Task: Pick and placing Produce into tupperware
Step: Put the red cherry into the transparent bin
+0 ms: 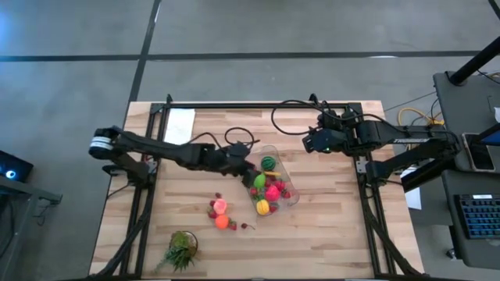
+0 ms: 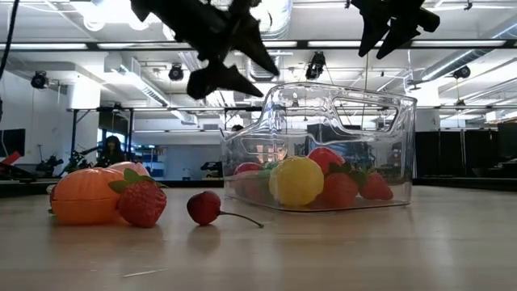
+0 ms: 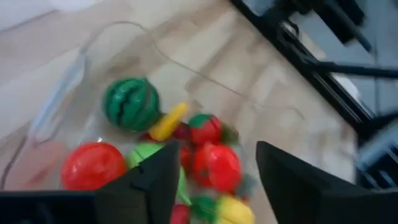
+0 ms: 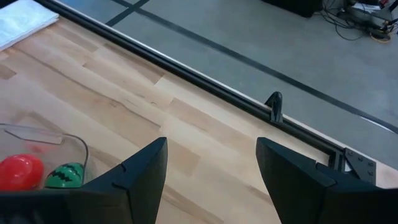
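My left gripper needs to grab the cherry beside the peach by its round red body [image 1: 212,204] next, to put it into the tupperware.
The clear tupperware [image 1: 275,151] stands mid-table and holds several produce pieces: a green watermelon [image 3: 130,102], a red tomato [image 3: 93,165], a yellow piece [image 2: 296,179] and strawberries. More produce lies on the wood to its left: an orange piece [image 2: 85,194], a strawberry [image 2: 141,202] and a cherry [image 2: 204,207]. My left gripper [image 1: 247,168] hangs open above the tupperware's left rim, with nothing between its fingers [image 3: 155,180]. My right gripper [image 1: 307,143] hovers open, raised off the table beyond the container's far right corner, and holds nothing.
A leafy green tuft [image 1: 181,250] lies near the front left. A white folded cloth [image 1: 180,125] sits at the far left. Black cables [image 1: 285,113] loop along the far side. Bare wood lies to the right of and in front of the container.
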Controlling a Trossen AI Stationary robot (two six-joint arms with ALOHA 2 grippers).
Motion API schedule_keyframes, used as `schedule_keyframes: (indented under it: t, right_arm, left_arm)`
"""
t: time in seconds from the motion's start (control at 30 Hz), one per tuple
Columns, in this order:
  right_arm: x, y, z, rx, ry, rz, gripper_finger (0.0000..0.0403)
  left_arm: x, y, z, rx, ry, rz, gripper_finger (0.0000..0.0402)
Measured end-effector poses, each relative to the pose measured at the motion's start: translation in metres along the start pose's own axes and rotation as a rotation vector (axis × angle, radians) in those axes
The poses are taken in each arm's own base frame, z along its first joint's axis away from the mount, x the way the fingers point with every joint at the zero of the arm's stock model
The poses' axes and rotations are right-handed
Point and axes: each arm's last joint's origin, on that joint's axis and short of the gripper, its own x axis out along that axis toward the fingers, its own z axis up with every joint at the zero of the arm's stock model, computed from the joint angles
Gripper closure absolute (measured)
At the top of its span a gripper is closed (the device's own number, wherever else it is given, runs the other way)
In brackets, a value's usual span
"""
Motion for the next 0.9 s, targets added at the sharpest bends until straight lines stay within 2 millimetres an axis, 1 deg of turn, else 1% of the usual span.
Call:
schedule_keyframes:
  t: [0.03,0.13,0.23,0.3,0.37,0.43,0.53,0.6,0.63,0.67,0.73,0.8,0.83,0.9]
  right_arm:
    - [0.000,0.000,0.000,0.000,0.000,0.000,0.0165]
    - [0.000,0.000,0.000,0.000,0.000,0.000,0.0165]
    - [0.000,0.000,0.000,0.000,-0.002,-0.001,0.0165]
    - [0.000,0.000,0.000,0.002,-0.005,-0.002,0.0165]
    - [0.000,0.000,0.000,0.002,-0.008,-0.004,0.0165]
    - [0.001,0.000,0.000,0.001,-0.007,-0.005,0.0165]
    - [0.002,0.001,-0.001,-0.003,-0.004,-0.008,0.0165]
    - [0.002,0.002,-0.001,-0.005,-0.003,-0.009,0.0165]
    - [0.003,0.002,-0.001,-0.006,-0.002,-0.010,0.0165]
    - [0.003,0.002,-0.001,-0.007,-0.002,-0.010,0.0165]
    - [0.003,0.003,-0.001,-0.008,-0.001,-0.010,0.0165]
    - [0.003,0.003,-0.001,-0.006,-0.001,-0.010,0.0165]
    - [0.003,0.003,-0.001,-0.004,-0.001,-0.010,0.0165]
    - [0.003,0.003,-0.001,-0.003,-0.001,-0.010,0.0165]
  left_arm:
    - [-0.007,0.000,0.000,0.007,0.031,-0.007,0.0201]
    - [-0.027,0.007,-0.005,-0.028,0.165,0.063,0.0193]
    - [-0.048,0.019,-0.017,-0.084,0.299,0.196,0.0192]
    - [-0.061,0.023,-0.024,-0.125,0.365,0.251,0.0192]
    - [-0.068,0.026,-0.033,-0.136,0.453,0.289,0.0192]
    - [-0.072,0.020,-0.039,-0.084,0.484,0.251,0.0192]
    - [-0.076,0.011,-0.049,0.091,0.508,0.196,0.0192]
    - [-0.076,0.010,-0.056,0.198,0.509,0.225,0.0192]
    - [-0.075,0.012,-0.059,0.191,0.511,0.270,0.0192]
    - [-0.074,0.015,-0.061,0.129,0.512,0.319,0.0192]
    - [-0.069,0.023,-0.063,-0.112,0.506,0.442,0.0192]
    - [-0.062,0.030,-0.066,-0.329,0.503,0.518,0.0192]
    - [-0.058,0.031,-0.068,-0.393,0.505,0.526,0.0192]
    - [-0.048,0.032,-0.074,-0.443,0.523,0.507,0.0192]
